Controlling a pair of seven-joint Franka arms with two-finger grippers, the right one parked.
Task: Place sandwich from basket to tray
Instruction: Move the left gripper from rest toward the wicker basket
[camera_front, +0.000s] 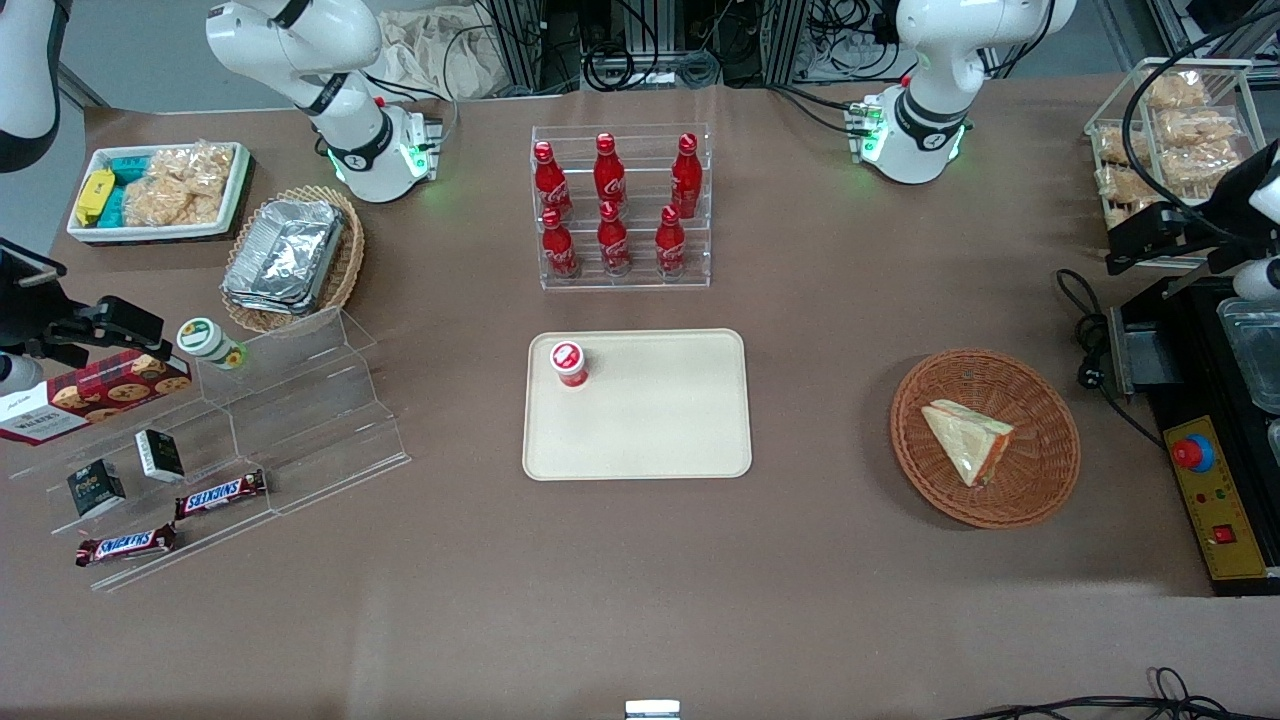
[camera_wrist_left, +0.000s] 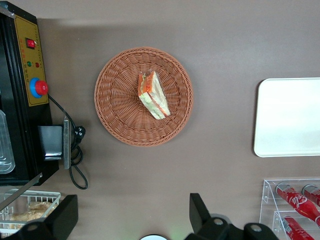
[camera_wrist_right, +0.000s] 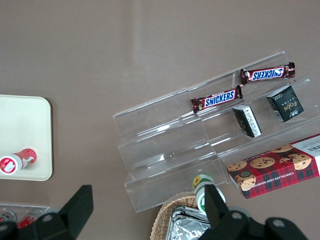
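My gripper grabs the sandwich across its flat bread sides next, since the wrapped sandwich is a wedge with sloping edges.
The sandwich (camera_front: 965, 440) (camera_wrist_left: 154, 95), a clear-wrapped wedge with orange and green filling at its edge, lies in the round brown wicker basket (camera_front: 1045, 400) (camera_wrist_left: 115, 100). The beige tray (camera_front: 660, 425) (camera_wrist_left: 290, 117) sits mid-table, toward the parked arm from the basket, and carries a small red-capped cup (camera_front: 570, 363) near one corner. My gripper (camera_front: 1190, 225) (camera_wrist_left: 132, 207) hangs high above the table at the working arm's end, farther from the front camera than the basket. It is open, its fingers wide apart with nothing between them, well clear of the sandwich.
A black machine with a red button (camera_front: 1215, 470) and its cable (camera_front: 1090, 340) stand beside the basket. A wire rack of bagged snacks (camera_front: 1170, 120) is behind the black machine. A rack of red bottles (camera_front: 620, 205) stands farther back than the tray. An acrylic stepped stand (camera_front: 250, 430) holds snacks.
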